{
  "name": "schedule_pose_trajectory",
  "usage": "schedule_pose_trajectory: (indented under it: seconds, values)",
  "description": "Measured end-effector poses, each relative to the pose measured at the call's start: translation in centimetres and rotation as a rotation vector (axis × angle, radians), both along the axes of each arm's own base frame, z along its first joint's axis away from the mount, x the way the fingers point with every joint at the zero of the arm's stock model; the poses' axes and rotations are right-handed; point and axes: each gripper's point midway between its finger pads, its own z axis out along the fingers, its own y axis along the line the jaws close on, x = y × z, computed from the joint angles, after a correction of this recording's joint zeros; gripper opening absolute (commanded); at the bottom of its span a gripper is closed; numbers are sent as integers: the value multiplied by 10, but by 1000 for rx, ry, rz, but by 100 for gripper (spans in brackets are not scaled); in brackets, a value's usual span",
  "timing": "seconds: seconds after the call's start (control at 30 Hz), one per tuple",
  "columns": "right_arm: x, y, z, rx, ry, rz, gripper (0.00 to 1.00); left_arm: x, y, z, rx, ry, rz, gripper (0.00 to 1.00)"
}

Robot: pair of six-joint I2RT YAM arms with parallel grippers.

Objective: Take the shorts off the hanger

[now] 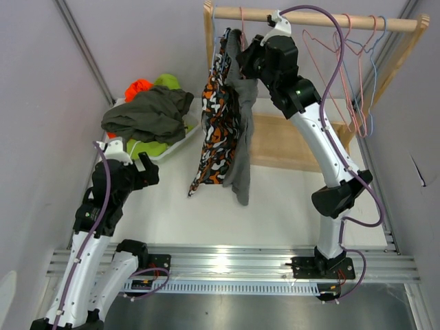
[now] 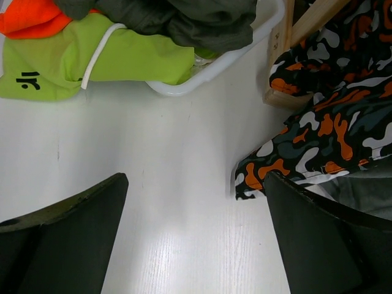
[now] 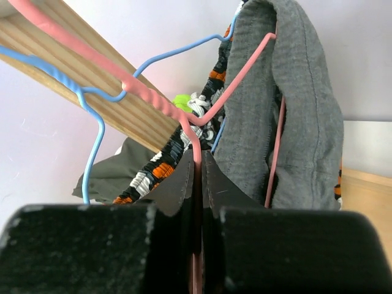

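Observation:
My left gripper will next grab the dark grey shorts' loose hanging end (image 1: 240, 185) (image 2: 369, 190). Then it can pull them off the pink hanger.
Camouflage shorts (image 1: 218, 124) and dark grey shorts (image 1: 242, 141) hang from hangers on the wooden rod (image 1: 309, 18). My right gripper (image 1: 239, 49) is up at the rod, shut on the pink hanger wire (image 3: 197, 146) that carries the dark grey shorts (image 3: 294, 92); the camouflage shorts (image 3: 153, 168) hang just behind on a blue hanger (image 3: 92, 131). My left gripper (image 1: 148, 172) is open and empty, low over the table (image 2: 196, 233), with the hem of the camouflage shorts (image 2: 331, 116) beside its right finger. Other dark grey shorts (image 1: 148, 113), lime green shorts (image 2: 92, 61) and orange shorts (image 2: 30, 15) lie in a white tray (image 2: 208, 67).
Several empty pink and blue hangers (image 1: 352, 75) hang at the right end of the rod. The rack's wooden base (image 1: 289, 141) lies behind the hanging shorts. Grey walls close in both sides. A metal rail (image 1: 227, 265) runs along the near edge.

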Motion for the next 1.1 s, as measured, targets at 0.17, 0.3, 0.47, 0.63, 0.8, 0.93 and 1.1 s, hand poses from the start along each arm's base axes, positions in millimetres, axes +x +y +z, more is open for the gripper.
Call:
schedule_pose_trajectory:
  seconds: [0.17, 0.3, 0.47, 0.63, 0.8, 0.93, 1.1]
  values:
    - [-2, -9, 3, -16, -5, -40, 0, 2, -9, 8, -17, -8, -40, 99]
    - [-18, -33, 12, -23, -8, -115, 0, 12, -43, 63, -39, -81, -150, 99]
    - [-60, -83, 24, 5, -11, -223, 0, -2, -150, 166, -100, -241, -498, 99]
    - [-101, -117, 48, 65, -48, -273, 0, -33, -247, 218, -187, -351, -790, 99]
    - [-122, -131, 55, 93, -65, -280, 0, -65, -332, 185, -189, -290, -1009, 99]
    - [-121, -130, 49, 90, -50, -280, 0, -72, -375, 141, -157, -215, -1083, 99]
    - [-119, -128, 37, 79, -23, -279, 0, -68, -399, 121, -146, -198, -1096, 99]
